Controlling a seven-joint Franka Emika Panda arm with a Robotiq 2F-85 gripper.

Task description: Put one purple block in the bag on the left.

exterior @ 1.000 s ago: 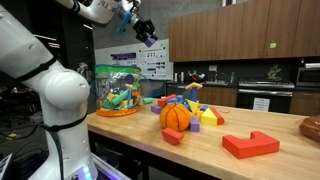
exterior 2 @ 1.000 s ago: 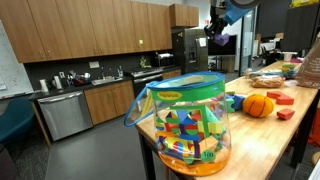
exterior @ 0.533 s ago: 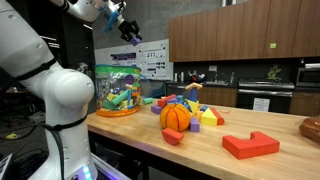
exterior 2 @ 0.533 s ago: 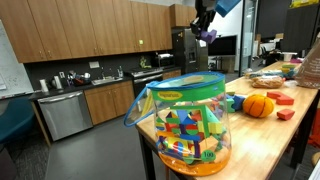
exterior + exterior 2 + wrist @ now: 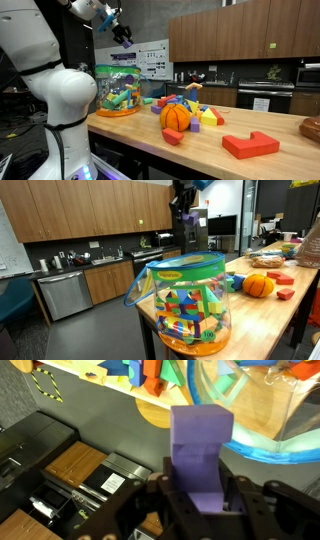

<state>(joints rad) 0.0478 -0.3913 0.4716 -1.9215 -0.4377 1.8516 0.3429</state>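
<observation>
A wide gap separates the purple block's lower end from the bag's rim, so the block can pass freely over the rim, and my gripper will release it next to drop into the bag.
My gripper is shut on a purple block, which stands between the jaws in the wrist view. In both exterior views the gripper hangs high in the air above the bag. The bag is clear plastic with a green top band and colourful toys inside. It stands on the wooden counter near its end. In the wrist view the bag's rim lies to the right of the block.
An orange ball, red blocks and a pile of coloured blocks lie on the counter beyond the bag. The robot's white base stands beside the counter's end.
The gripper has carried the purple block sideways through the air, from over the middle of the counter to above the bag.
</observation>
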